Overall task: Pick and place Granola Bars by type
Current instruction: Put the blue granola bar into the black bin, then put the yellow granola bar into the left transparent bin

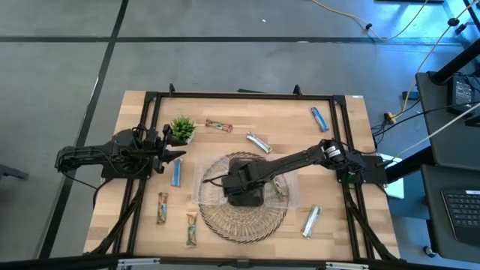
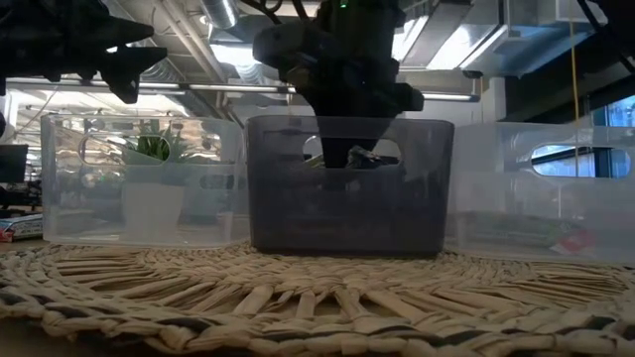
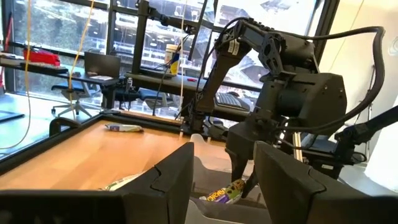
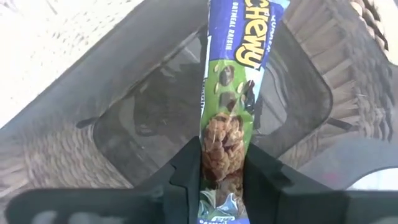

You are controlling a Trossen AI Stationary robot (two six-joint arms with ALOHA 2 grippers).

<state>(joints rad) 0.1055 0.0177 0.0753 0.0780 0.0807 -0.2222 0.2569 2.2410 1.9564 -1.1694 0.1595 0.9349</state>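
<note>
My right gripper holds the purple bar point(image 4: 233, 81) inside the rim of the dark middle bin point(image 4: 155, 102) and the bar would lie in the bin, so it is now time to let go.
My right gripper point(image 1: 246, 187) reaches down over the clear compartment tray point(image 1: 206, 184) on the woven mat and is shut on a dark purple granola bar point(image 4: 230, 81). In the low view it point(image 2: 349, 157) is in the middle compartment point(image 2: 347, 213). My left gripper point(image 1: 177, 155) is open and hovers above a blue bar point(image 1: 177, 174) lying flat on the table. More bars lie flat on the wood: red-brown point(image 1: 219, 126), silver point(image 1: 259, 141), blue point(image 1: 319, 118), silver point(image 1: 311, 221), and two tan ones point(image 1: 162, 208) point(image 1: 191, 229). My right gripper pinches the purple bar between its two fingers near one end point(image 4: 224, 155). The fingers come from above, pointing down, and lie across the bar. The bar sticks out sideways from them, its free end point(image 4: 245, 25) in the tray compartment point(image 4: 143, 118).
A small green potted plant point(image 1: 182, 129) stands just beyond my left gripper. A black frame point(image 1: 240, 95) runs around the table's edges. Another wrapper point(image 1: 280, 187) lies in the tray's right compartment. Bare wood shows along the far edge and the near right corner.
</note>
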